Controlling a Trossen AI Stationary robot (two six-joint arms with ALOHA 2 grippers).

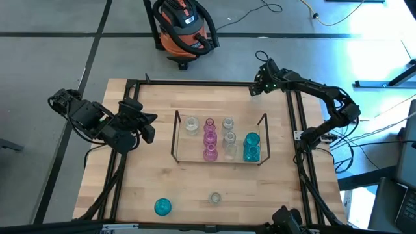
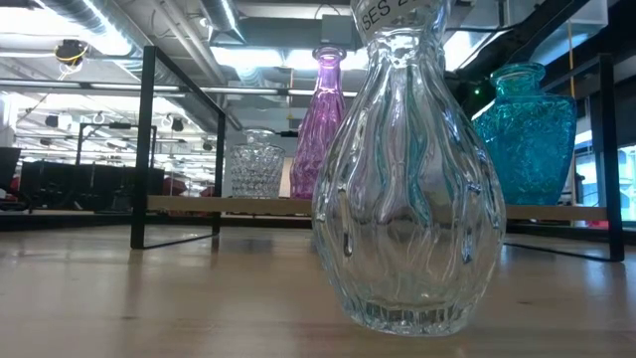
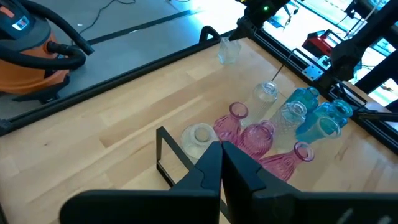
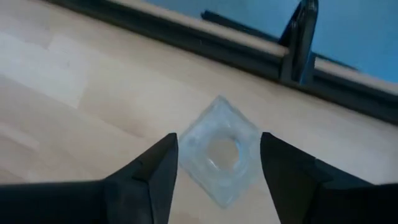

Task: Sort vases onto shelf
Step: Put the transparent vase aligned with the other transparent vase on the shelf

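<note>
My right gripper will grab the vase by its round neck next. Then it can sort the clear square vase (image 1: 215, 197) onto the shelf (image 1: 220, 142).
The shelf (image 1: 220, 140), a wooden board between dark metal end frames, stands mid-table and holds several clear, pink and teal vases upright on their bases (image 3: 261, 134). A small clear square vase (image 4: 219, 152) stands on the table at the far right corner, also seen in the left wrist view (image 3: 228, 50). My right gripper (image 4: 219, 140) is above it, open, one finger on each side. A teal vase (image 1: 162, 207) and a clear vase (image 1: 215, 197) stand near the front edge; the clear one fills the low view (image 2: 407, 179). My left gripper (image 3: 221, 149) is shut on nothing, raised left of the shelf (image 1: 148, 122). My right gripper comes at the clear square vase from above, slanting down, with the vase's opposite corners (image 4: 183, 152) close to the inner sides of its two fingers. Whether either finger touches the glass I cannot tell. The vase stands upright on the table.
A black frame (image 1: 195, 83) edges the table, and its far rail and a small black bracket on it are just beyond the square vase. An orange and black vacuum cleaner (image 1: 182, 29) sits on the floor past the far edge. Bare wood lies left of the shelf.
</note>
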